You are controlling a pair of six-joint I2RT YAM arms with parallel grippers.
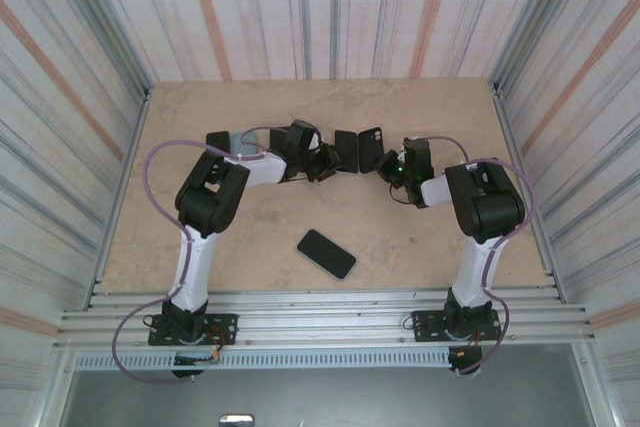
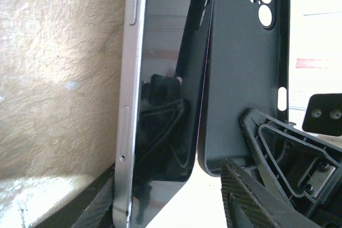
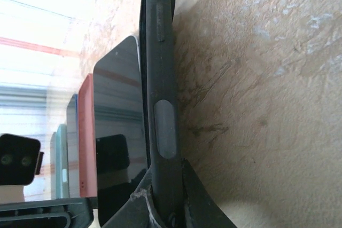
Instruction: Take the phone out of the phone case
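The case (image 1: pixel 371 149) is close beside the phone, over the flat tan table, and it would lie beside the phone, so my right gripper needs to open.
A phone (image 2: pixel 155 105) with a silver edge and a glossy black screen lies nearly flat, screen up, between my left gripper's (image 2: pixel 168 188) carbon-fibre fingers (image 2: pixel 251 201). Those jaws stand apart, with a bright gap between the phone and the right finger. Just beside the phone is the black phone case (image 2: pixel 240 68), hollow, its camera holes showing. In the right wrist view my right gripper (image 3: pixel 166 206) is shut on the case's edge (image 3: pixel 160 78). From above, phone (image 1: pixel 346 150) and case (image 1: pixel 371 149) stand side by side between the left gripper (image 1: pixel 322 162) and the right gripper (image 1: pixel 392 165).
A second black phone (image 1: pixel 326 253) lies flat on the tan table (image 1: pixel 250 237) near the front. A teal-grey object (image 1: pixel 240 143) lies behind the left arm. A red case (image 3: pixel 86 132) and a teal case lie flat beyond the phone. Striped walls enclose the table.
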